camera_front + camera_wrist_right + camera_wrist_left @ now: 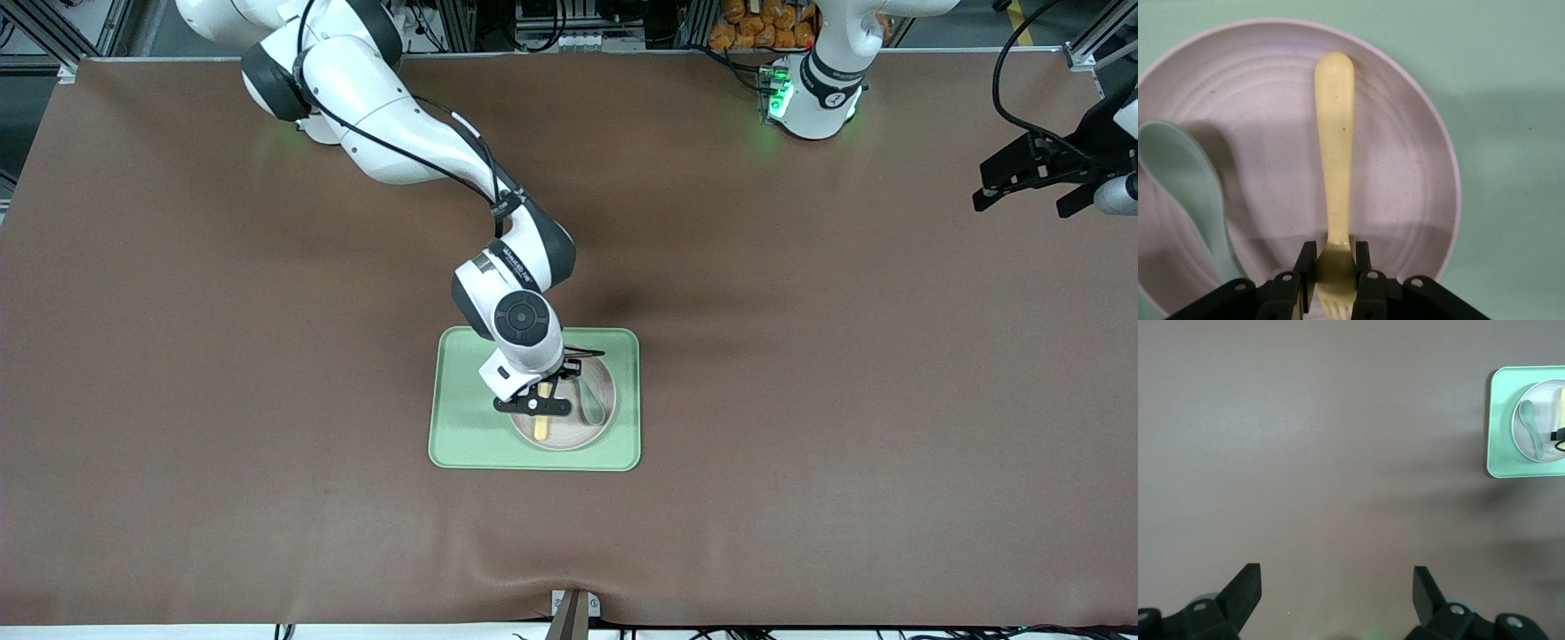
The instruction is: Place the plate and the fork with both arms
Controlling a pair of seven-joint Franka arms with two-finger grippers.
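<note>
My right gripper should move the fork about 14 cm to my right, over the bare part of the tray beside the plate, before it releases the fork, because the fork is still hanging over the plate (569, 437).
The off-white plate (569, 437) lies on the light-green tray (467, 427) in the middle of the table. The pastel-yellow fork (542, 426) lies across the plate (1405, 167). My right gripper (544, 393) is low over the plate, and in the right wrist view this gripper (1333, 267) is shut on the fork (1335, 153) at its head, just above the tines. I cannot tell whether the fork's handle touches the plate. My left gripper (1031, 178) waits open and empty over bare table at the left arm's end, and shows open in the left wrist view (1337, 587).
A muted green spoon (593, 405) lies in the plate beside the fork, and shows in the right wrist view (1185, 180). The tray (1501, 420), plate (1518, 427) and spoon (1533, 430) show far off in the left wrist view. Brown mat covers the table around the tray.
</note>
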